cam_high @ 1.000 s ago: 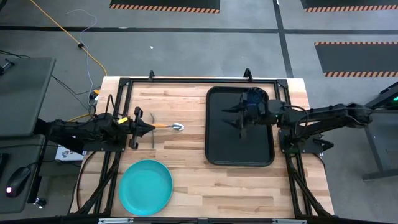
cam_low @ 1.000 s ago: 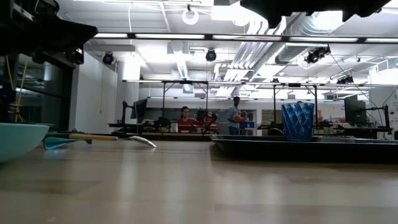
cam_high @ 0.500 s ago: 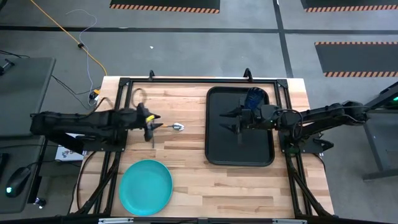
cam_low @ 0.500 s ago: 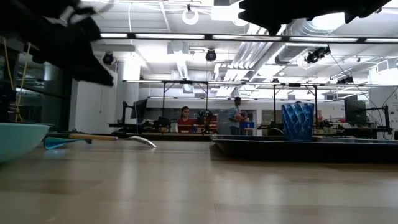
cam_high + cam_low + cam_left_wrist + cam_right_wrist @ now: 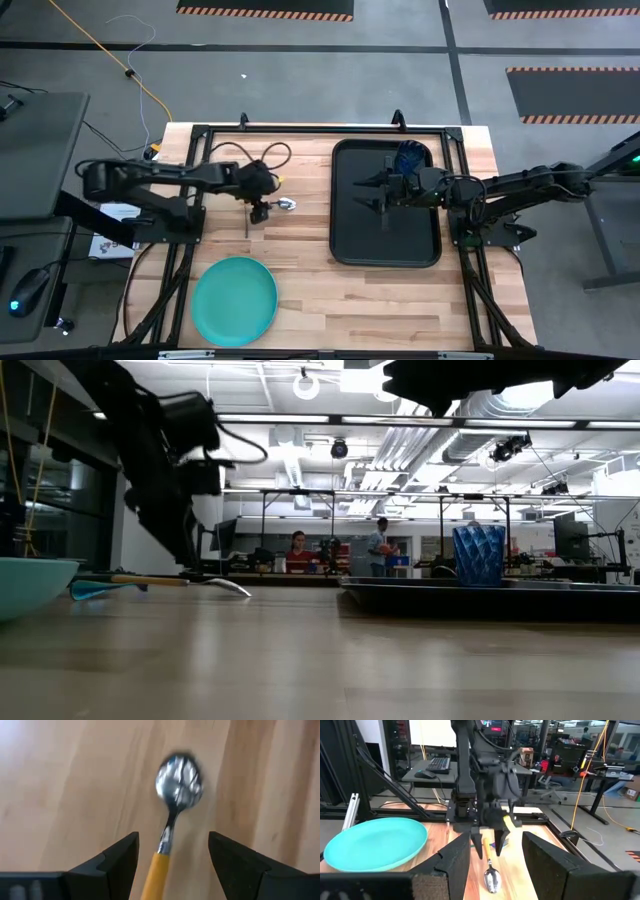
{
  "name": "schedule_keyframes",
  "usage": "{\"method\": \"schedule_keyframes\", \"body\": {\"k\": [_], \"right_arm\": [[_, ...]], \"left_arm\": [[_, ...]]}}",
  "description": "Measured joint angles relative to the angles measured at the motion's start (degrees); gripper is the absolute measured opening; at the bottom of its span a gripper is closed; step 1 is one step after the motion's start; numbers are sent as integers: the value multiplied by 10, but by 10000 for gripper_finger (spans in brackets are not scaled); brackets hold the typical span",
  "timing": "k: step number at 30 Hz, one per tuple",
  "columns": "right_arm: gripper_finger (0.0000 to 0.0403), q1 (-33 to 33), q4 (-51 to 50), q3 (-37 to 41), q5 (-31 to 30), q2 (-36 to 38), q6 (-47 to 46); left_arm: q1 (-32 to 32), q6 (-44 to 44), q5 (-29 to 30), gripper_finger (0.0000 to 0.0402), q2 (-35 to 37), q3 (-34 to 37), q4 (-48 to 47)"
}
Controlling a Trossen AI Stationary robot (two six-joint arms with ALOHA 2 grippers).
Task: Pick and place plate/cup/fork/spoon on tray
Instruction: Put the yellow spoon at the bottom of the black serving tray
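Observation:
The orange handle [image 5: 156, 877] is below my fingers, so they would miss it if they closed now. My left gripper needs to lower its fingers first and then close on the handle.
The spoon [image 5: 281, 204] lies flat on the wood left of the tray, with its orange handle [image 5: 156, 877] and silver bowl [image 5: 179, 782] showing in the left wrist view. My left gripper [image 5: 262, 208] is open and points down over the handle, one finger on each side [image 5: 172, 840]; I see no touch. The thin fork [image 5: 247, 224] lies beside it. The turquoise plate [image 5: 234, 300] rests at the near left. The blue cup [image 5: 410, 157] stands upright in the far part of the black tray [image 5: 350, 245]. My right gripper [image 5: 378, 190] is open and empty above the tray.
A black frame rail [image 5: 320, 130] runs round the table. Cables [image 5: 262, 155] loop over my left arm. Bare wood lies between the plate and the tray [image 5: 300, 260]. People stand in the room far behind the table [image 5: 297, 550].
My left gripper has swung from the table's left edge toward the right, along the spoon's handle, and has tipped from lying level to pointing down over it. The spoon, fork, plate and cup have stayed where they were.

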State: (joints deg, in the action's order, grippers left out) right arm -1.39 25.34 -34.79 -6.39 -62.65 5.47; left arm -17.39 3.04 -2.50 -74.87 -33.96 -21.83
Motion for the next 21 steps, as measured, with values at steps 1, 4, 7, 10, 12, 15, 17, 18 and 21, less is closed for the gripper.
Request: {"method": "schedule_keyframes", "body": {"k": [1, 4, 7, 10, 12, 15, 17, 18, 21], "right_arm": [[172, 0, 0, 0, 0, 0, 0], [172, 0, 0, 0, 0, 0, 0], [172, 0, -1, 0, 0, 0, 0], [172, 0, -3, 0, 2, 0, 0], [172, 0, -3, 0, 2, 0, 0], [172, 0, -3, 0, 2, 0, 0], [172, 0, -4, 0, 2, 0, 5], [172, 0, -4, 0, 2, 0, 5], [172, 0, -8, 0, 2, 0, 1]], "left_arm": [[-1, 15, 1, 229, -13, -4, -4], [-3, 59, 18, 229, -41, -9, -13], [-2, 90, 32, 229, -59, -9, -14], [-2, 109, 36, 229, -71, -9, -14], [-2, 116, 40, 229, -78, -9, -13], [-2, 116, 42, 223, -83, -11, -13], [-2, 116, 41, 210, -84, -11, -13], [-2, 113, 40, 201, -84, -11, -14], [-2, 96, 37, 166, -84, -10, -15]]}}
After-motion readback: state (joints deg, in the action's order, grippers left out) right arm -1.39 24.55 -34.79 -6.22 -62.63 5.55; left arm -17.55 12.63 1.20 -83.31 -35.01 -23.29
